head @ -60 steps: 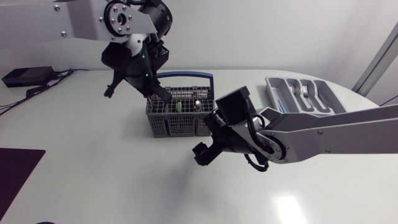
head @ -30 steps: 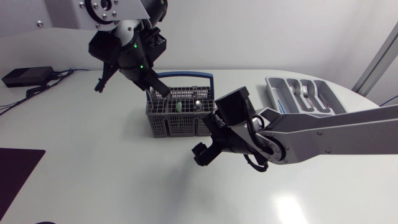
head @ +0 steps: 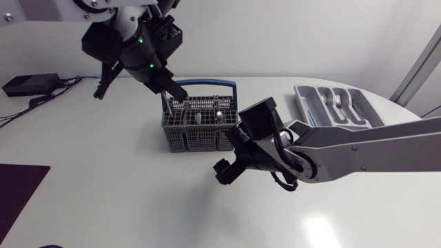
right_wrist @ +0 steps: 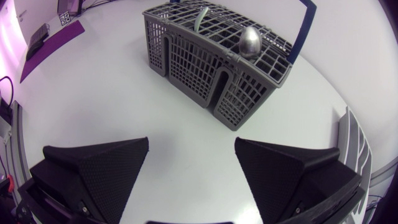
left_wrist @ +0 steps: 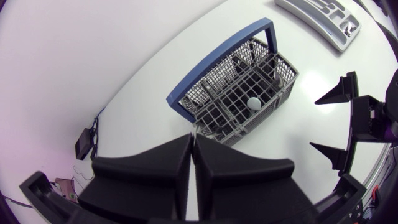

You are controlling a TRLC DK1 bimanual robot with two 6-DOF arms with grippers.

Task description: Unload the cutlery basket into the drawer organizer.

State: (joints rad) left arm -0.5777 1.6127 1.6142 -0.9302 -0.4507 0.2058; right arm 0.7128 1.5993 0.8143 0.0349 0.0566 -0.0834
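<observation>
My right gripper grabs the metal spoon by its handle next, to move the spoon into the drawer organizer.
The grey cutlery basket [head: 200, 134] with a blue handle stands mid-table and holds a silver spoon [head: 219, 115] and a green-handled piece [head: 197, 118]. My left gripper [head: 181, 96] hangs over its left end. In the left wrist view the left gripper [left_wrist: 193, 138] is shut, with a thin silver sliver of cutlery [left_wrist: 195, 129] at its tips above the basket [left_wrist: 249, 93]. My right gripper [head: 224, 172] stands open in front of the basket. The right wrist view shows the right gripper [right_wrist: 191, 155] empty, with the basket [right_wrist: 211, 81] and spoon [right_wrist: 249, 40] ahead. The grey drawer organizer [head: 303, 103] lies far right, with cutlery in it.
A black box with cables [head: 27, 84] sits at the table's far left. A dark purple mat [head: 17, 193] lies at the front left corner. The right arm's links stretch across the table from the right edge.
My left arm has risen and drawn up and to the left, lifting its shut gripper off the basket's top. The right arm and the basket have stayed still.
</observation>
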